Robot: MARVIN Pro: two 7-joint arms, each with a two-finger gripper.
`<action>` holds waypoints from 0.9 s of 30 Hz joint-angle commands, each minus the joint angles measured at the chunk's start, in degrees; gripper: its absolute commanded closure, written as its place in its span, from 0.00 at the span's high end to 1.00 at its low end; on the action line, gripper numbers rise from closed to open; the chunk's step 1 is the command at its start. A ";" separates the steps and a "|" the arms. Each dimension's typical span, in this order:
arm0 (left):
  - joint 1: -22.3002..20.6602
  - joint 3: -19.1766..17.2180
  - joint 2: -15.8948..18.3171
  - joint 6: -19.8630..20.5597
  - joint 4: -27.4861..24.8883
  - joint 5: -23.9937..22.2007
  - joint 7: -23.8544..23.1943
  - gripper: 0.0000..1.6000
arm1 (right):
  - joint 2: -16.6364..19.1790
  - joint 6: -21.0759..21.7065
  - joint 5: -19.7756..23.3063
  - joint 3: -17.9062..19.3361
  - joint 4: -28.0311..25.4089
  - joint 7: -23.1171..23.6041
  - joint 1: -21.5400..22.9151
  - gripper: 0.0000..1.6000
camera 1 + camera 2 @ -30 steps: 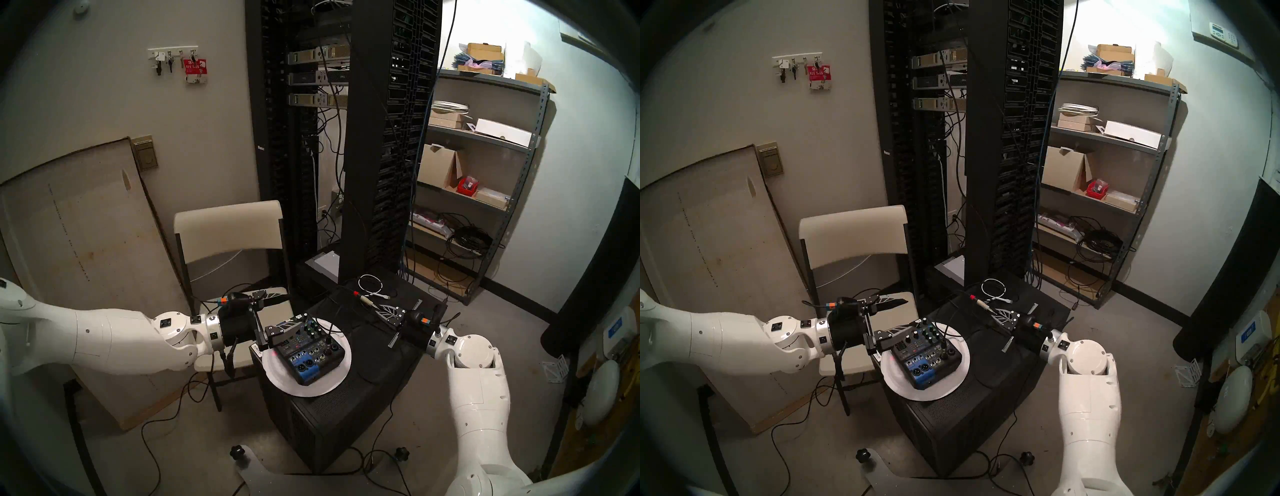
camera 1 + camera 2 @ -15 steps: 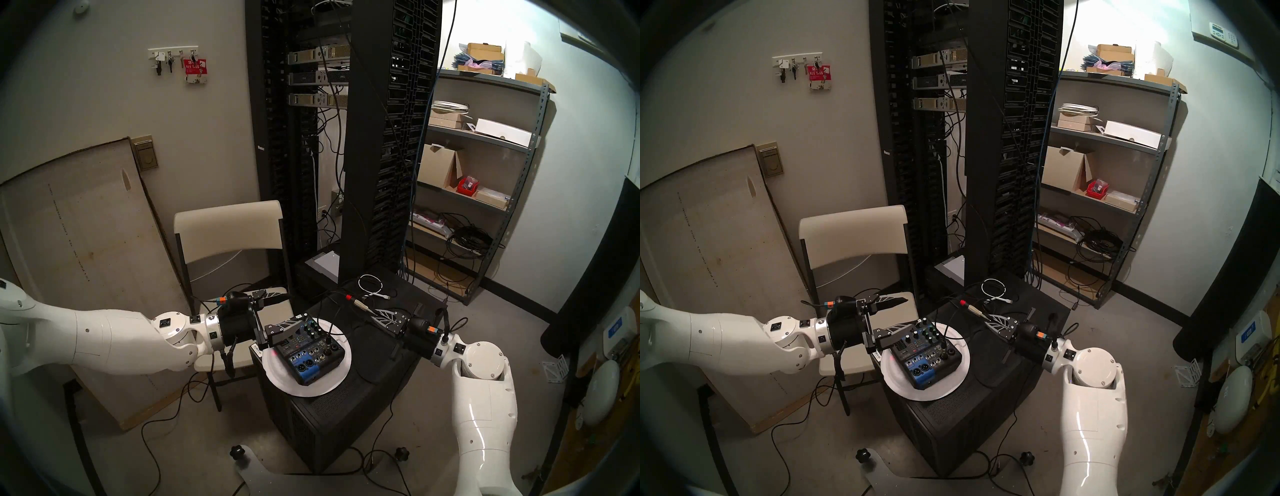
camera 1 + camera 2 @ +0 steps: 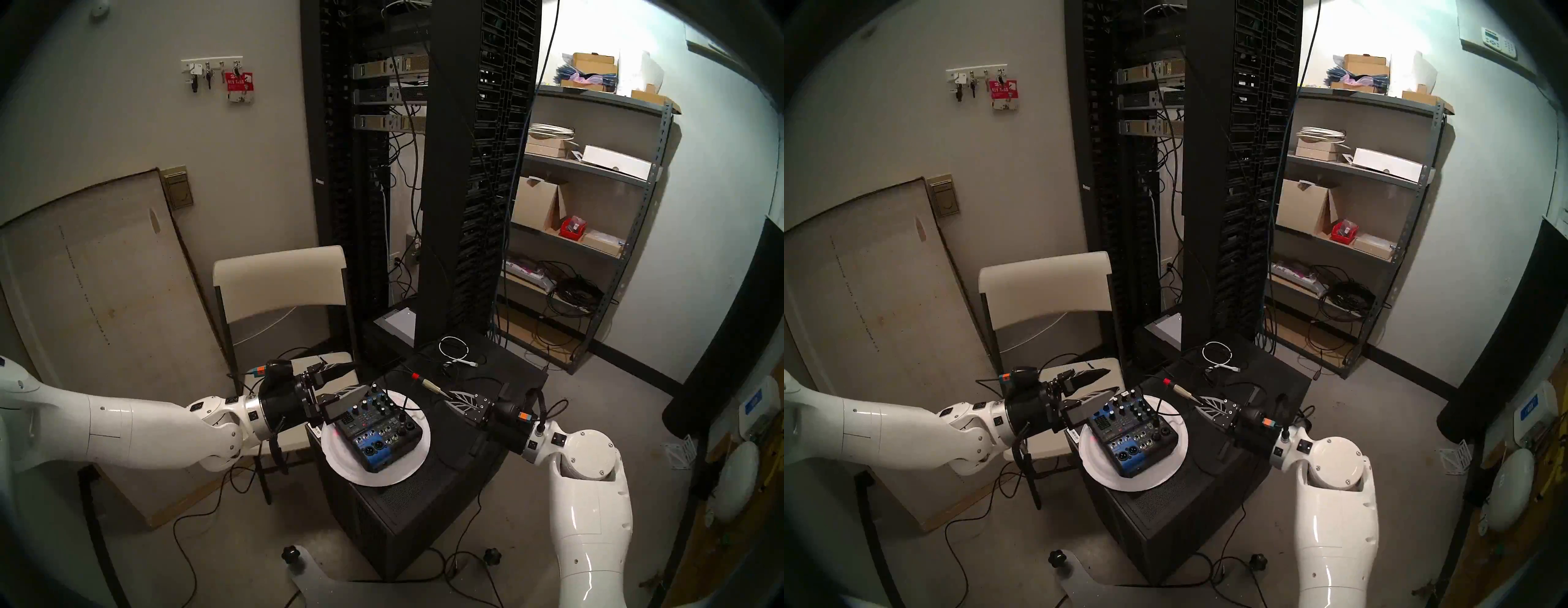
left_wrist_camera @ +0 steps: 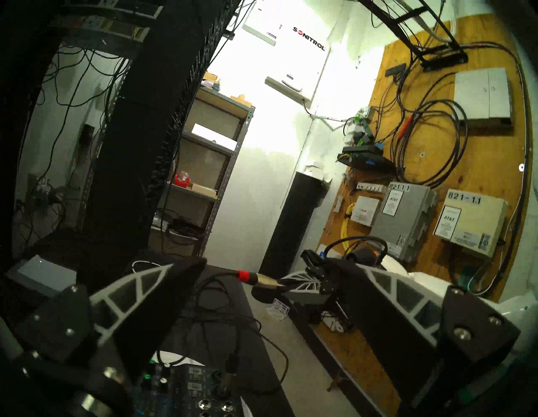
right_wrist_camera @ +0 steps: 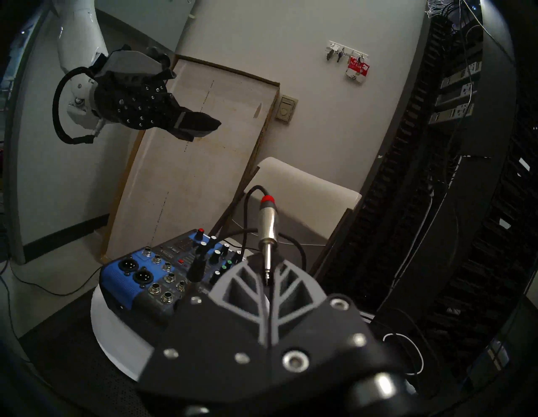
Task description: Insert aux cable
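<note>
The other gripper's fingers cover the silver jack tip, so my left gripper needs to grab the plug by its red-banded end [image 3: 416,377], which sticks out free.
The aux cable's plug [image 3: 428,383] has a red band, a metal barrel and a silver jack tip. My right gripper [image 3: 449,395] is shut on the jack tip, and the plug [image 5: 267,227] sticks out past the fingertips with its red end away from me. It hangs in the air just right of the blue and black mixer [image 3: 377,429], which sits on a white plate [image 3: 339,463]. My left gripper [image 3: 360,378] is open and empty at the mixer's far left corner. In the left wrist view the plug [image 4: 256,279] shows between my open fingers, farther off.
Another black cable [image 3: 403,412] is plugged into the mixer's top. A white coiled cable [image 3: 454,346] lies at the back of the black cabinet [image 3: 458,458]. A folding chair [image 3: 280,280] stands left of it, and a tall server rack [image 3: 445,170] rises behind.
My right gripper has carried the plug left and toward the mixer, turning at the wrist. My left wrist has rolled and its open gripper has shifted a little toward the mixer.
</note>
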 commanded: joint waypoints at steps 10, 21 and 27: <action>3.71 -3.33 -3.66 8.14 4.68 -11.65 -13.03 1.00 | -0.26 -0.15 1.15 -3.27 -2.11 -0.94 -0.66 0.00; 4.17 -3.73 -4.93 13.27 5.67 -14.30 -15.16 1.00 | -0.19 -0.18 1.54 -4.71 -2.43 -1.76 -0.38 0.00; 4.94 -3.68 -6.06 16.17 7.32 -16.20 -16.10 1.00 | -0.18 -0.22 1.72 -5.35 -2.31 -2.03 -0.54 0.00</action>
